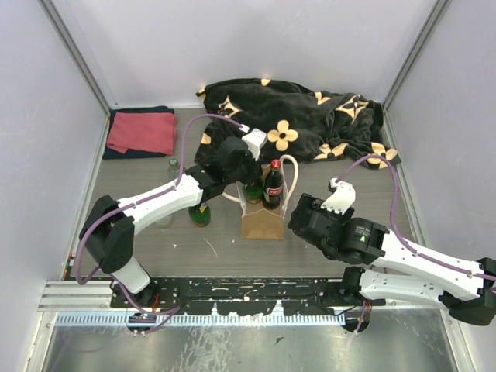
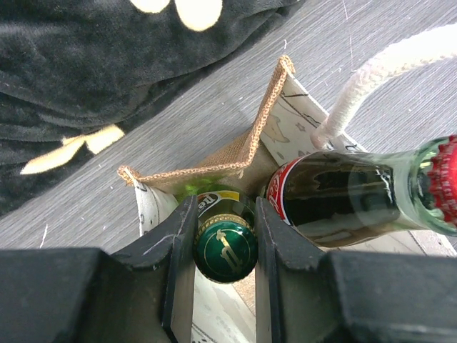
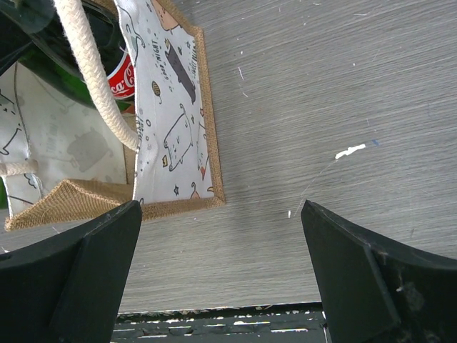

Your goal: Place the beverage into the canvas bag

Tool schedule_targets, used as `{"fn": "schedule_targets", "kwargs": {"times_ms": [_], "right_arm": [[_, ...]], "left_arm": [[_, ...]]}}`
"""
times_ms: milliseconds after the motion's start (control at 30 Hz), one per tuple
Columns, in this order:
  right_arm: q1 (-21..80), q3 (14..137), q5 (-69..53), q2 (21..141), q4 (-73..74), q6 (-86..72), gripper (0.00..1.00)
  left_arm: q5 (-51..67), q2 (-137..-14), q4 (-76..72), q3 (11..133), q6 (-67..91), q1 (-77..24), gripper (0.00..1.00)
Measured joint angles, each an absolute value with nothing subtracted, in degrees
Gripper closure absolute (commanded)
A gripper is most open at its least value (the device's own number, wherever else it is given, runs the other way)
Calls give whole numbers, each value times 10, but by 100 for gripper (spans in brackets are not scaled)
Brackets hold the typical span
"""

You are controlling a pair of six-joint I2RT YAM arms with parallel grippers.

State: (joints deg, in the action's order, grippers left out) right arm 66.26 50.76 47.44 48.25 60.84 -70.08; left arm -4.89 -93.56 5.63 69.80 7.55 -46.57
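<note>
The green bottle sits inside the bag's tan rim [image 2: 207, 170], beside the cola bottle, so it is now time for my left gripper to let go of it.
The canvas bag [image 1: 262, 223] stands upright mid-table with its white rope handles [image 1: 291, 172] up. A red-capped cola bottle [image 1: 273, 183] stands in it. My left gripper [image 1: 249, 178] is over the bag's left side, shut on the neck of a green-capped green bottle [image 2: 226, 246] that sits inside the bag's tan rim [image 2: 207, 170], beside the cola bottle [image 2: 343, 196]. My right gripper [image 1: 304, 214] is open and empty just right of the bag. In the right wrist view it [image 3: 221, 250] is above bare table, with the bag's printed side [image 3: 171, 128] at upper left.
A black flower-patterned blanket [image 1: 310, 120] lies behind the bag. A red towel [image 1: 142, 132] lies on dark cloth at the back left. Another green bottle [image 1: 200, 214] stands left of the bag, and a clear bottle [image 1: 172, 166] stands partly behind my left arm.
</note>
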Motion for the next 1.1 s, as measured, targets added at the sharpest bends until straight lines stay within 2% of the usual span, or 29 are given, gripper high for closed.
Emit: {"fn": "schedule_targets", "kwargs": {"times_ms": [100, 200, 300, 400, 600, 867, 1033, 1100], "right_arm": [[663, 508, 474, 482, 608, -700, 0], [663, 508, 474, 482, 608, -700, 0], [663, 508, 474, 483, 608, -700, 0], [663, 508, 474, 483, 608, -699, 0], [663, 508, 474, 483, 608, -699, 0], [663, 508, 470, 483, 608, -696, 0], [663, 508, 468, 483, 608, -693, 0], [663, 508, 468, 482, 608, -693, 0]], "left_arm": [[-50, -936, 47, 693, 76, -466, 99], [-51, -937, 45, 693, 75, -466, 62], [-51, -939, 42, 693, 74, -466, 41], [-55, -940, 41, 700, 74, -466, 26], [-58, -938, 44, 734, 73, -466, 18], [-76, -904, 110, 787, 71, -457, 14], [-86, -784, 173, 776, 64, -408, 13], [-96, -714, 196, 755, 62, -388, 9]]}}
